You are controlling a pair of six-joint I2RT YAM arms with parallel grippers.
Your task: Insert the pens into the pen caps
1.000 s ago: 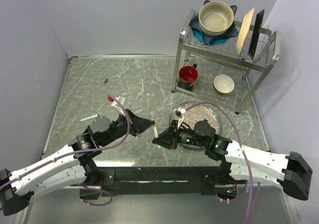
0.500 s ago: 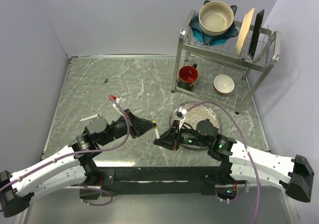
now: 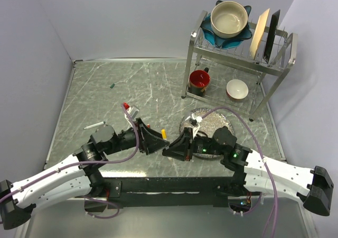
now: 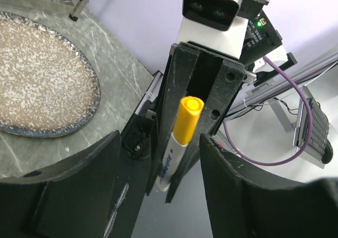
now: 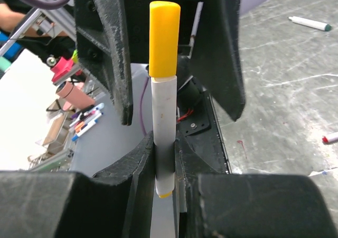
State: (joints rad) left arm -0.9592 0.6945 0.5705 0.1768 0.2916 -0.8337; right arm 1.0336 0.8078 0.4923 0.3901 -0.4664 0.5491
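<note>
My left gripper is going to grab the yellow pen cap [image 3: 163, 134] [image 4: 188, 119] and leave the body of the pen to my right gripper, so the pen goes in all the way.
A white-barrelled pen [image 5: 163, 106] stands upright with a yellow pen cap [image 5: 164, 37] seated on its top end. My right gripper [image 5: 165, 145] is shut on the lower barrel. In the left wrist view the same pen [image 4: 170, 164] and yellow cap [image 4: 188, 119] sit between the spread fingers [image 4: 79, 185] of my left gripper [image 4: 161, 143], touching neither. From above, the two grippers meet near the table's front middle, left gripper [image 3: 155, 141] facing right gripper [image 3: 172, 148], the yellow cap [image 3: 163, 134] between them. Another pen [image 3: 94, 125] lies at the left, and a dark green cap [image 3: 112, 84] lies further back.
A speckled plate [image 3: 216, 121] lies just behind my right arm. A dish rack [image 3: 238, 53] at the back right holds a red mug [image 3: 199, 79] and bowls. A red-tipped pen end [image 5: 330, 138] shows at the right wrist view's edge.
My left gripper has opened and let go of the yellow cap, which stays on the pen. Both arms have edged slightly to the right.
</note>
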